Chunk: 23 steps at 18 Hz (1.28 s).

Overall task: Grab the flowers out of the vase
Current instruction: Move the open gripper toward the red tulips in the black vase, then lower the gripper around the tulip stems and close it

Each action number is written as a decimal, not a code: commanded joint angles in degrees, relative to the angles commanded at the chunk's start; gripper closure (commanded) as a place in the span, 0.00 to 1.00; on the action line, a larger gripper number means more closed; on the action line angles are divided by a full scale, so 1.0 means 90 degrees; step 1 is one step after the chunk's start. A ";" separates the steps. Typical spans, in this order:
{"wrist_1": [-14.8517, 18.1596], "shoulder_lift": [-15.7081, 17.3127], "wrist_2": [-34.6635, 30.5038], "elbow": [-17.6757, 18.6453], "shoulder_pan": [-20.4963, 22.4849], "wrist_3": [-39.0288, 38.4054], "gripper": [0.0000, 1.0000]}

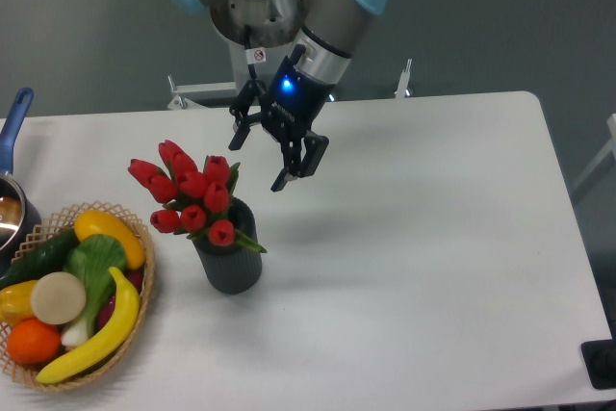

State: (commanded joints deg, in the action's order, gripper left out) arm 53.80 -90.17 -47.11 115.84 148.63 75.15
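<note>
The flowers' green stems below the red buds are the part my gripper should take hold of next, to lift the flowers (190, 192) out of the vase (229, 259).
The flowers (190, 192), a bunch of red tulip buds with green leaves, stand in the vase (229, 259), a short dark grey ribbed cylinder left of the table's middle. My gripper (256, 159) hangs open above the table, just right of and slightly behind the buds. Nothing sits between its fingers, and it is apart from the flowers. The lower parts of the stems are hidden inside the vase.
A woven basket (141, 305) of fruit and vegetables sits at the front left corner. A pot with a blue handle (13, 132) shows at the left edge. The white table (433, 257) stretches to the right. The robot base (260, 36) stands behind.
</note>
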 joint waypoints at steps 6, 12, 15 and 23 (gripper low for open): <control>-0.0109 -0.0206 0.0010 -0.0107 -0.0059 -0.0069 0.00; -0.0177 -0.0449 0.0117 -0.0176 -0.0391 -0.0108 0.00; -0.0177 -0.0576 0.0312 -0.0176 -0.0420 -0.0196 0.00; -0.0226 -0.0791 0.0916 -0.0215 -0.0440 -0.0186 0.00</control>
State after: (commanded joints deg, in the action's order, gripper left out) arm 51.77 -97.29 -38.86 113.91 144.67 73.48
